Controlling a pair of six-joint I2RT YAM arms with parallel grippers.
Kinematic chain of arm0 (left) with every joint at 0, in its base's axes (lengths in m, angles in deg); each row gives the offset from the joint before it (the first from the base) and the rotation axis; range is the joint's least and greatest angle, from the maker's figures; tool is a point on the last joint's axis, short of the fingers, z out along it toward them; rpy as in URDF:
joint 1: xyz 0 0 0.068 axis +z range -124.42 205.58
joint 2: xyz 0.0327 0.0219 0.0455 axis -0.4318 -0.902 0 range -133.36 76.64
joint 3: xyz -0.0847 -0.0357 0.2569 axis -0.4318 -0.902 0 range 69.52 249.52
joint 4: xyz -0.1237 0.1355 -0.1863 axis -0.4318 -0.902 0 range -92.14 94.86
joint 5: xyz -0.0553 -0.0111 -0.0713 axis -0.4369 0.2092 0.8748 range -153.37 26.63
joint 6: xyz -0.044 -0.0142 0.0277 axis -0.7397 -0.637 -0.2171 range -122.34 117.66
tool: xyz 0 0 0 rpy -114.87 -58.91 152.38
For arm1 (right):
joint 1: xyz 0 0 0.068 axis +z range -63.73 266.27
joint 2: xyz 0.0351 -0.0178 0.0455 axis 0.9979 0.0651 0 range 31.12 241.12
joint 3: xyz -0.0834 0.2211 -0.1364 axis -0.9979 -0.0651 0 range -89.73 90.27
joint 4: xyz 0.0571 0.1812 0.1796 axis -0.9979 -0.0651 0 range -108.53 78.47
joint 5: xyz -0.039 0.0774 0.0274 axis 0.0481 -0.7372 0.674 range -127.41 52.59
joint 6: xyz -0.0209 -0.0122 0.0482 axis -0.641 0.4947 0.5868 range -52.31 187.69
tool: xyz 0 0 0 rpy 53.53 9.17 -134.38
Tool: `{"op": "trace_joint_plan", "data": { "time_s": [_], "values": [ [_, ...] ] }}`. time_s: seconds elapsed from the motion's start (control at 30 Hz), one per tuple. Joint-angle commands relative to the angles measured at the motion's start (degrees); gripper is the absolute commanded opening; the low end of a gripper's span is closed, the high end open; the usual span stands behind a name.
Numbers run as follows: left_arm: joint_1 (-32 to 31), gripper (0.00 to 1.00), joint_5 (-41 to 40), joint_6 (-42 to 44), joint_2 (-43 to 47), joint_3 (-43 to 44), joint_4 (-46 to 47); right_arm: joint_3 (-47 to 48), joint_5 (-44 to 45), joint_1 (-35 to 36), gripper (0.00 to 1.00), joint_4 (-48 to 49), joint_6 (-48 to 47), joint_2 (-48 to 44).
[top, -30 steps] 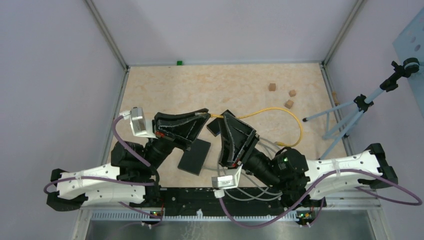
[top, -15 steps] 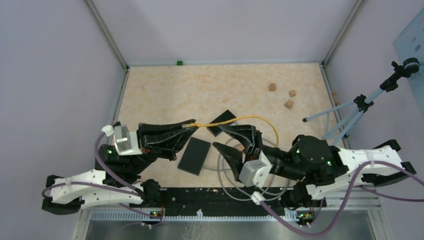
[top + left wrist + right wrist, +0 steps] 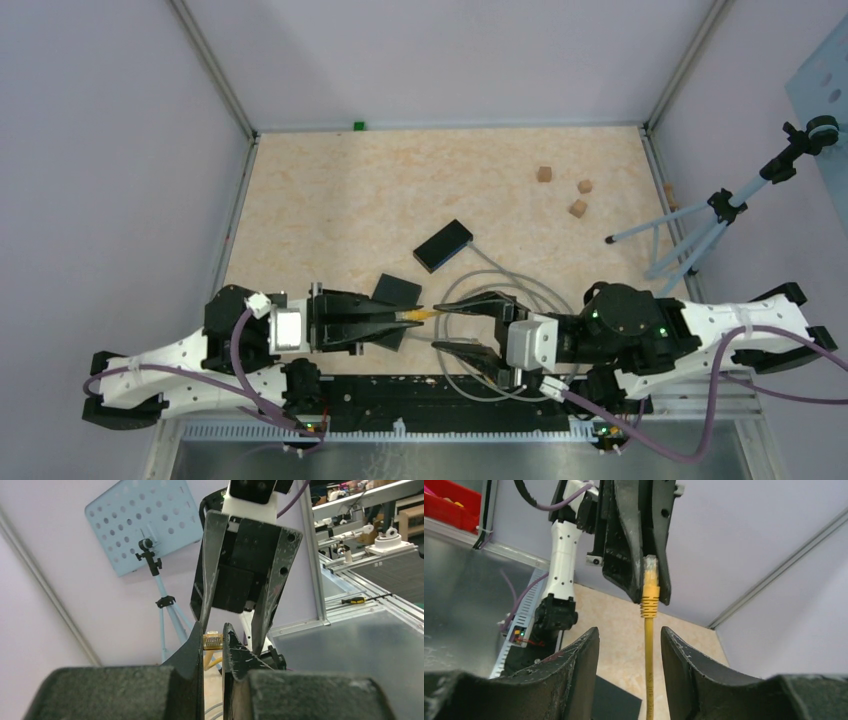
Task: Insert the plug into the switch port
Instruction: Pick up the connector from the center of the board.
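I should next use my right gripper to grab the yellow cable just behind its plug (image 3: pixel 430 314) (image 3: pixel 649 619). The clear plug then stays free to go into the switch port.
My left gripper (image 3: pixel 402 318) is shut on the yellow cable's clear plug (image 3: pixel 418 315), high over the table's near edge. In the left wrist view the plug (image 3: pixel 212 640) sits pinched at the tips of the gripper (image 3: pixel 213 636). My right gripper (image 3: pixel 468 326) is open and faces the left one. In the right wrist view the yellow cable (image 3: pixel 649 650) runs between the spread jaws of my right gripper (image 3: pixel 630 639) without touching them, up to the plug (image 3: pixel 650 569). One flat black box (image 3: pixel 443 245) lies mid-table. A second black box (image 3: pixel 396 293) lies partly under my left gripper.
Grey cable loops (image 3: pixel 520 288) lie around my right gripper. Three small wooden cubes (image 3: pixel 578 208) sit at the back right. A tripod (image 3: pixel 700 232) stands by the right wall. A small green block (image 3: pixel 358 125) sits at the far edge.
My left gripper has pulled back toward the near edge with the plug. My right gripper has let go of the cable, opened, and swung round to face the left one.
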Motion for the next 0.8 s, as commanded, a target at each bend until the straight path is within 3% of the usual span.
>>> {"op": "trace_joint_plan", "data": {
  "time_s": [0.0, 0.27, 0.77],
  "values": [
    [-0.14, 0.00, 5.87, 1.89, 0.38, 2.37, 0.47, -3.62, 0.15, 0.33, 0.47, 7.33, 5.75, -0.74],
    [-0.18, 0.00, 8.73, 2.02, -0.51, 2.46, 0.40, -7.35, 1.47, 0.29, 0.42, 13.75, 7.56, -1.70],
    [-0.18, 0.00, 10.34, 2.00, -0.69, 2.12, 0.17, -8.43, -2.52, 0.29, 0.27, 16.86, 9.86, -0.12]
  ]
}}
